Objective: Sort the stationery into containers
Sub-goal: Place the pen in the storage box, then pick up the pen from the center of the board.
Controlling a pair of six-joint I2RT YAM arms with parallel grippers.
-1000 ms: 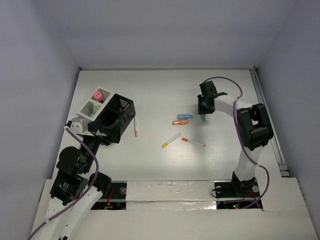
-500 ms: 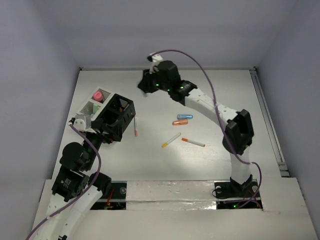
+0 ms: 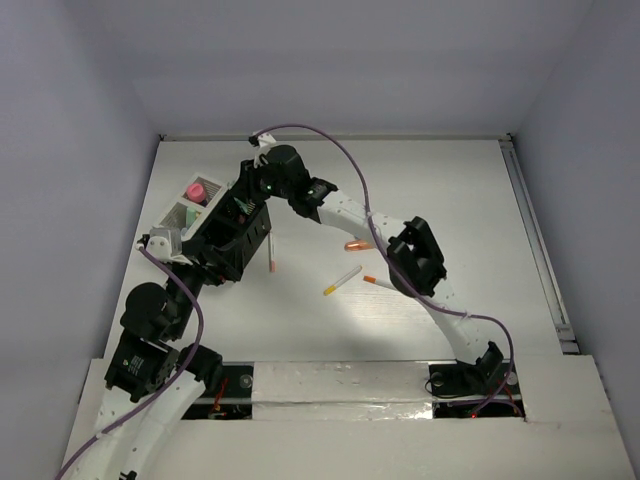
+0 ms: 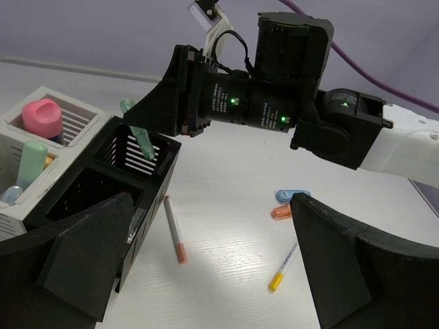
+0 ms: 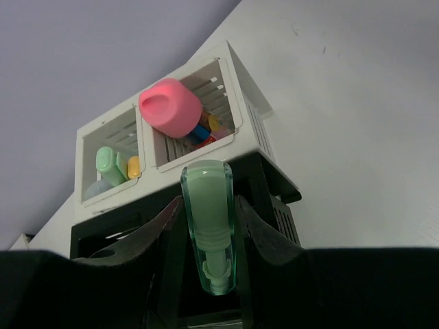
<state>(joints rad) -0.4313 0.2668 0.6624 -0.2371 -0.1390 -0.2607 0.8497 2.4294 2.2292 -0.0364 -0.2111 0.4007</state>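
My right gripper releases the pale green marker (image 5: pixel 208 219) next, since its lower end is over the opening of the black box's far section and it would land in that section.
My right gripper (image 5: pixel 208 205) is shut on a pale green marker (image 5: pixel 208 219) and holds it, tilted, just above a far compartment of the black box (image 5: pixel 274 185). The left wrist view shows the same marker (image 4: pixel 140 137) over the box (image 4: pixel 147 205). In the top view the right gripper (image 3: pixel 250 200) hovers over the box (image 3: pixel 262 215). The white box (image 3: pixel 185 210) sits behind it with a pink marker (image 3: pixel 197 190) and several others inside. My left gripper (image 4: pixel 209 202) is open, one finger beside the black box's near corner.
Loose on the table are a white pen with an orange end (image 4: pixel 173 228) next to the black box, a yellow-ended pen (image 4: pixel 285 265), another orange-ended pen (image 3: pixel 385 285), an orange marker (image 4: pixel 281 212) and a blue marker (image 4: pixel 293 196). The right arm stretches across the table's middle.
My right arm has swung from the right-centre of the table across to the left, carrying the green marker, and now hangs over the black box. The left arm has barely moved.
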